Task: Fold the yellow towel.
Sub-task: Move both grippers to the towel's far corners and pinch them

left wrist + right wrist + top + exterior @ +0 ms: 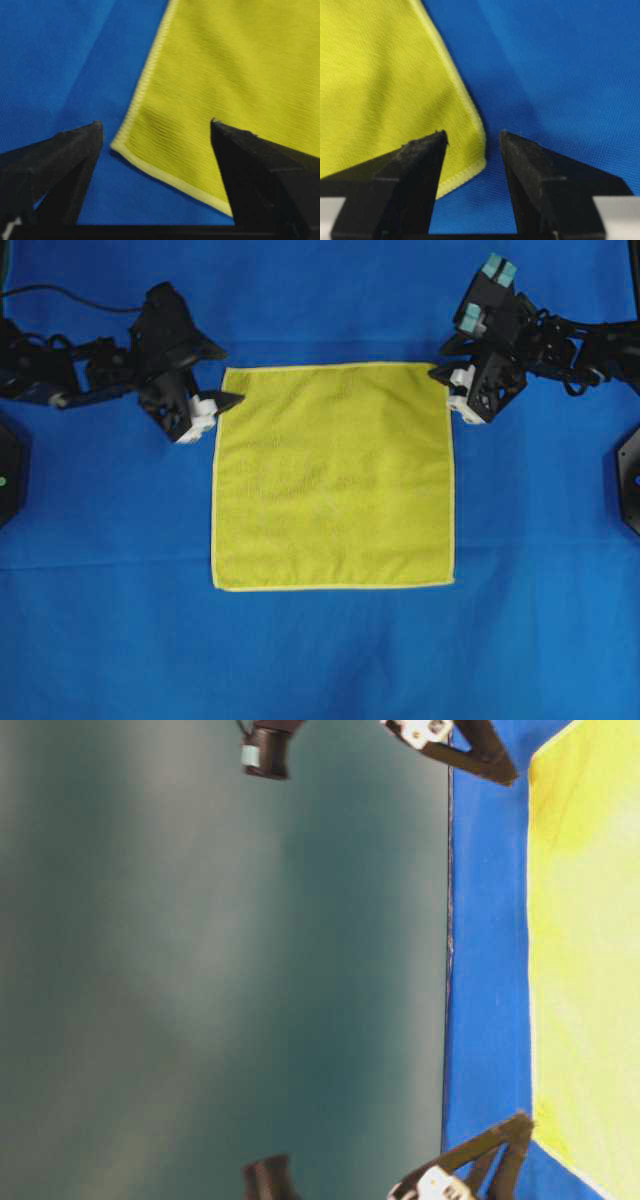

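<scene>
My right gripper grabs its loose hemmed corner (436, 370) next, to fold the yellow towel (333, 476), which lies spread flat on the cloth.
The yellow towel (333, 476) lies spread flat as a square on the blue cloth. My left gripper (226, 400) is at its far left corner. In the left wrist view the left gripper (156, 127) is open wide, and the towel's (225, 75) hemmed corner lies on the cloth between the two fingers, untouched. My right gripper (446, 374) is at the far right corner. Seen from the right wrist, the right gripper (472, 135) is open, with the towel's (380, 85) rounded corner lying loose in the gap. The table-level view shows the towel (590, 950) flat.
A blue cloth (330, 660) covers the whole table under the towel. Black arm bases stand at the left edge (8, 470) and the right edge (630, 475). A dark cable (90, 306) runs along the far left.
</scene>
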Robot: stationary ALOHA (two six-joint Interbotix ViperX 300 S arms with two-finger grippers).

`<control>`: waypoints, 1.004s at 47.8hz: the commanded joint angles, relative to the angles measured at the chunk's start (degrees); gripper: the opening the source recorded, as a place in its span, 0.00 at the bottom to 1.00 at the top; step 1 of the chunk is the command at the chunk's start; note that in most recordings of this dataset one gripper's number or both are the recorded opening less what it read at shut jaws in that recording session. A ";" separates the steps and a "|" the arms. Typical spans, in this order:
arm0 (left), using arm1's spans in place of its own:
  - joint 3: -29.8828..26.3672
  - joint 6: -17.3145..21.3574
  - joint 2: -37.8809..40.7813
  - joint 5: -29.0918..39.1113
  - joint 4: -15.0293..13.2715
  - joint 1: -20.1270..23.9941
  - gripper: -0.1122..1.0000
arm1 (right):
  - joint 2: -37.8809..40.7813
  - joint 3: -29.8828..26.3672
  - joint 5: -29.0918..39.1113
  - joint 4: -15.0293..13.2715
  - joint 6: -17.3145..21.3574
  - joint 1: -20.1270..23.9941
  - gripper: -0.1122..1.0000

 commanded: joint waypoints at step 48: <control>-5.54 2.02 0.18 9.84 0.00 3.43 0.11 | -3.34 -2.02 2.99 -0.62 0.09 -0.88 0.12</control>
